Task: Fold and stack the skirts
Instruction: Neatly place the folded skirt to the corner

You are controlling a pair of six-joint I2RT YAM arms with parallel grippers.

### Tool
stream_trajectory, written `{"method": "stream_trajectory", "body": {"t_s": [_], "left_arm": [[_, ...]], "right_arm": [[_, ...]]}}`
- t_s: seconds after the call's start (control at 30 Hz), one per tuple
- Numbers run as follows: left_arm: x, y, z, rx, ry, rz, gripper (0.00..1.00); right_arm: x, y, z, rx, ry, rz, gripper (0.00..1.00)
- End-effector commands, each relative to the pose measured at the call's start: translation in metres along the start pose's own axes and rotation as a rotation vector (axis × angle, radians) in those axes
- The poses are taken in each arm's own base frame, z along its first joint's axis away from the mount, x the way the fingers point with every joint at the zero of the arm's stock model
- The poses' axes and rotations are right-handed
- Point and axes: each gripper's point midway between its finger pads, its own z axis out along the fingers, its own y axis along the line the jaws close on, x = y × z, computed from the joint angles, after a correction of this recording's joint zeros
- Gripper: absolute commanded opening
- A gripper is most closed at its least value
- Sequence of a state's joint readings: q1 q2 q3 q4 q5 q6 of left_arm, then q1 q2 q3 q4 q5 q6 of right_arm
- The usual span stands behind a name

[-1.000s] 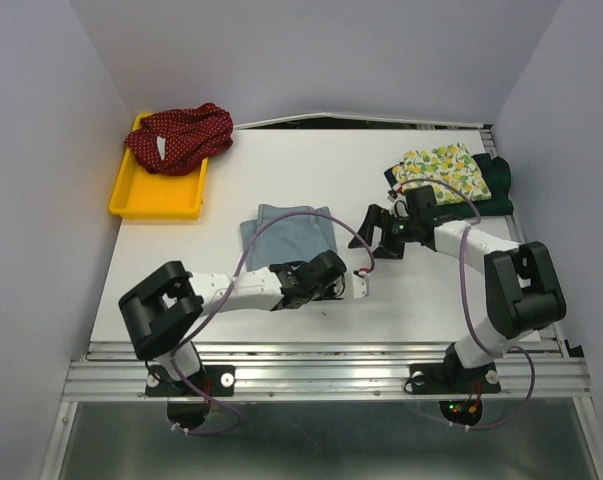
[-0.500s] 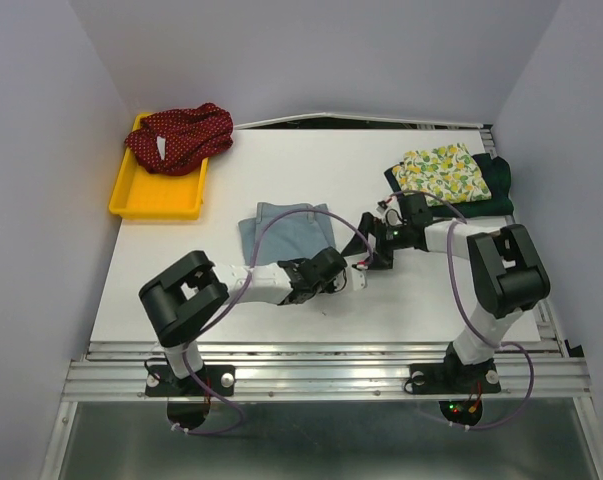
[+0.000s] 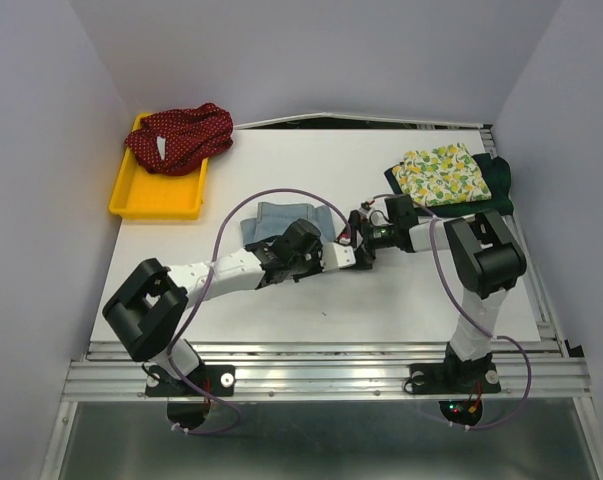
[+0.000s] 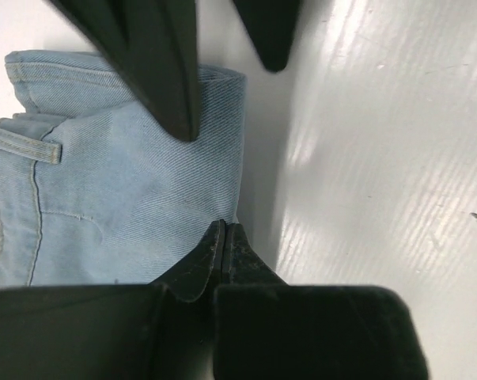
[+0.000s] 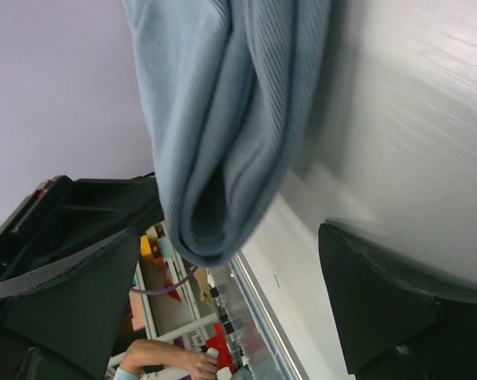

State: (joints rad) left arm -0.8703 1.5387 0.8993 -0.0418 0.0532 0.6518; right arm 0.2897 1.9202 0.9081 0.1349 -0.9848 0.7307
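I will next grab the denim skirt with my right gripper across its rounded fold [image 5: 222, 119], on the side facing the stack, to stack the folded denim skirt on the lemon-print skirt.
A folded light-blue denim skirt [image 3: 281, 220] lies mid-table. My left gripper [image 3: 351, 256] is at its near right corner. In the left wrist view its tips [image 4: 224, 229] are pressed together where the denim [image 4: 127, 174] edge runs into them. My right gripper [image 3: 353, 236] stands open at the same right edge. Its fingers [image 4: 159, 71] straddle the cloth, and the rounded fold [image 5: 222, 119] lies between the jaws of the right gripper [image 5: 229, 237]. The lemon-print skirt [image 3: 441, 172] lies folded on the dark green one [image 3: 501, 185] at the back right. The red dotted skirt [image 3: 181, 135] is bunched at the back left.
The red skirt rests in a yellow tray [image 3: 156, 200] by the left wall. Both arms cross over the white table [image 3: 401, 300] near its middle, and purple cables loop above them. Walls stand close on both sides.
My left gripper has shut and slid up and left to the denim skirt's right edge. My right gripper has swung left from near the lemon-print stack to the same edge.
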Motion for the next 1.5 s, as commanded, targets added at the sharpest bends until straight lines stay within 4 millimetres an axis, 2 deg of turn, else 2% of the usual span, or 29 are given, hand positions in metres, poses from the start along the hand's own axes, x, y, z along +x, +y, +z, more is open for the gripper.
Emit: {"method": "stream_trajectory", "body": {"t_s": [0.0, 0.17, 0.3, 0.37, 0.47, 0.77, 0.9, 1.0, 1.1, 1.2, 1.23, 1.37, 1.43, 1.47], "left_arm": [[-0.025, -0.006, -0.011, 0.063, -0.092, 0.019, 0.00], [-0.025, -0.006, -0.010, 0.079, -0.101, 0.017, 0.00], [-0.028, 0.004, -0.006, 0.051, -0.102, -0.034, 0.00], [-0.031, 0.010, -0.004, 0.045, -0.108, -0.065, 0.00], [-0.030, 0.013, 0.002, 0.045, -0.100, -0.114, 0.00], [-0.035, 0.017, 0.013, 0.049, -0.110, -0.139, 0.00], [-0.036, 0.014, 0.018, 0.069, -0.110, -0.145, 0.00], [-0.038, 0.015, 0.021, 0.070, -0.112, -0.147, 0.00], [-0.039, 0.015, 0.022, 0.072, -0.117, -0.154, 0.00], [-0.043, 0.017, 0.023, 0.073, -0.121, -0.169, 0.00], [-0.044, 0.018, 0.023, 0.070, -0.125, -0.172, 0.00], [-0.050, 0.023, 0.021, 0.063, -0.140, -0.181, 0.00], [-0.055, 0.026, 0.016, 0.060, -0.148, -0.193, 0.12], [-0.058, 0.027, 0.013, 0.067, -0.159, -0.200, 0.27]], "right_arm": [[-0.017, 0.001, 0.019, -0.013, -0.048, -0.027, 1.00], [-0.027, -0.001, 0.034, -0.029, -0.071, -0.035, 1.00], [-0.038, -0.009, 0.043, 0.027, -0.131, -0.018, 1.00], [-0.038, -0.013, 0.043, 0.036, -0.161, 0.018, 1.00], [-0.044, -0.006, 0.038, 0.020, -0.224, 0.026, 1.00], [-0.039, -0.001, 0.040, -0.002, -0.250, 0.077, 0.99], [-0.042, -0.005, 0.044, 0.011, -0.277, 0.090, 0.96], [-0.043, -0.013, 0.049, 0.033, -0.292, 0.102, 0.90], [-0.055, -0.018, 0.048, 0.068, -0.355, 0.074, 0.74], [-0.068, -0.019, 0.047, 0.104, -0.390, 0.034, 0.66], [-0.070, -0.019, 0.047, 0.111, -0.396, 0.018, 0.66], [-0.082, -0.016, 0.041, 0.170, -0.422, -0.092, 0.44], [-0.094, -0.011, 0.036, 0.209, -0.447, -0.196, 0.33], [-0.096, -0.008, 0.033, 0.225, -0.450, -0.223, 0.33]]}}
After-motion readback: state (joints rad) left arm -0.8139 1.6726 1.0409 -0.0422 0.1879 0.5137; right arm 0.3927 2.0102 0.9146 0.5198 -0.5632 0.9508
